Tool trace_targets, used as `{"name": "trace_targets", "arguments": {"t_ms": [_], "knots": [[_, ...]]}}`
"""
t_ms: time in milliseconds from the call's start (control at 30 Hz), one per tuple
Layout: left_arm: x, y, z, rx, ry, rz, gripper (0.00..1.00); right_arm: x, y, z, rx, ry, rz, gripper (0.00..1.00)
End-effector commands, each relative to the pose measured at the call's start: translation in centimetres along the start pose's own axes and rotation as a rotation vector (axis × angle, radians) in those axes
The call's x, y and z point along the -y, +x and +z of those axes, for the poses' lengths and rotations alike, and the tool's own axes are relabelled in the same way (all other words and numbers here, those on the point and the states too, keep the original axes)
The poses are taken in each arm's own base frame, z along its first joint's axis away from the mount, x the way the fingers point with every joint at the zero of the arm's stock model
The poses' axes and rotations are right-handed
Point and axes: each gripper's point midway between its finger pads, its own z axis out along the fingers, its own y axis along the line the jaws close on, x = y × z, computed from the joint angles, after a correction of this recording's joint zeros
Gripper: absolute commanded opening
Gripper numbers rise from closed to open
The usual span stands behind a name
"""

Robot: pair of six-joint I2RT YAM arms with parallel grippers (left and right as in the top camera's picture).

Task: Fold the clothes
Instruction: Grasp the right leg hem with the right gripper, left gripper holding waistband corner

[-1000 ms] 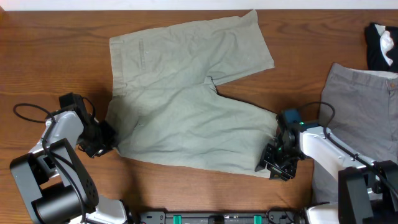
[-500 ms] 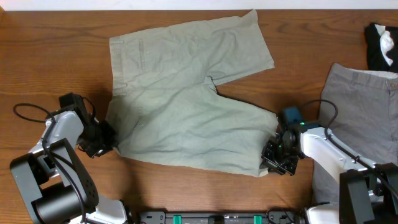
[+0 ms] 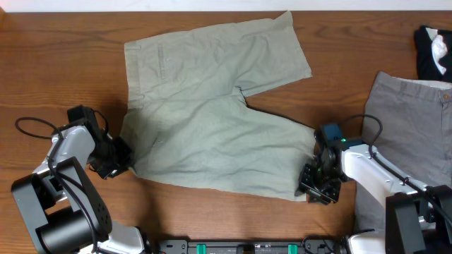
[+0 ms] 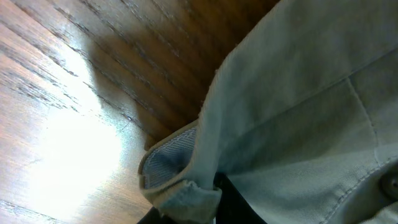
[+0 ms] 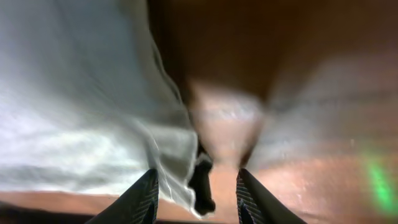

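My right gripper needs to grab the khaki-green shorts (image 3: 212, 120) at the near leg's hem next. Then it can fold that leg over the other one.
The pale khaki-green shorts (image 3: 212, 120) lie spread flat on the wooden table (image 3: 56, 70), waistband to the left and both legs pointing right. My left gripper (image 3: 119, 159) sits at the near-left waistband corner. In the left wrist view it (image 4: 208, 205) is shut on a bunched fold of that corner, with the ribbed inner lining (image 4: 165, 165) showing. My right gripper (image 3: 314, 187) is at the hem of the near leg. Seen from the right wrist, it (image 5: 196, 199) is open, and the hem edge of the shorts (image 5: 74, 106) hangs between the jaws, close to the left finger (image 5: 142, 198).
Darker grey shorts (image 3: 413, 120) lie at the right edge, partly under my right arm. A small black-and-white garment (image 3: 432, 53) sits at the far right corner. A black rail (image 3: 247, 247) runs along the near table edge.
My right gripper drew slightly in toward the hem, then eased back toward the near edge. The left gripper and the shorts have not moved.
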Motion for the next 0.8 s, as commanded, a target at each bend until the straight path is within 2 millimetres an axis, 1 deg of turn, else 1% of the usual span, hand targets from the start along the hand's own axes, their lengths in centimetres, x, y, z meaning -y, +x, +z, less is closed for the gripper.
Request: {"name": "trace_targets", "arguments": {"t_ms": [0,100,167,233,267,367,533,667,767], "knots": [[-0.3,0.8,0.8,-0.047,-0.002,0.013,0.17,0.0,0.8,-0.4,-0.009,-0.011,-0.053,0.40],[-0.3,0.9,0.8,-0.048,-0.002,0.013,0.17,0.1,1.4,-1.0,-0.002,-0.016,-0.055,0.41],[-0.3,0.8,0.8,-0.048,-0.002,0.012,0.17,-0.1,1.2,-1.4,0.025,-0.027,-0.065,0.43],[-0.3,0.8,0.8,-0.047,-0.002,0.012,0.17,-0.4,0.8,-1.5,0.047,-0.041,-0.059,0.43],[-0.3,0.8,0.8,-0.047,-0.002,0.013,0.17,-0.5,0.7,-1.4,0.053,-0.045,-0.049,0.43],[-0.3,0.8,0.8,-0.047,-0.002,0.013,0.17,-0.6,0.4,-1.1,0.059,-0.056,-0.041,0.39],[-0.3,0.8,0.8,-0.047,-0.002,0.013,0.17,-0.3,0.5,-0.2,0.059,-0.066,-0.025,0.35],[-0.3,0.8,0.8,-0.047,-0.002,0.013,0.17,0.1,0.8,0.2,0.048,-0.058,-0.022,0.36],[-0.3,0.8,0.8,-0.046,-0.002,0.013,0.17,0.0,0.4,0.5,0.066,-0.069,-0.029,0.38]]}}
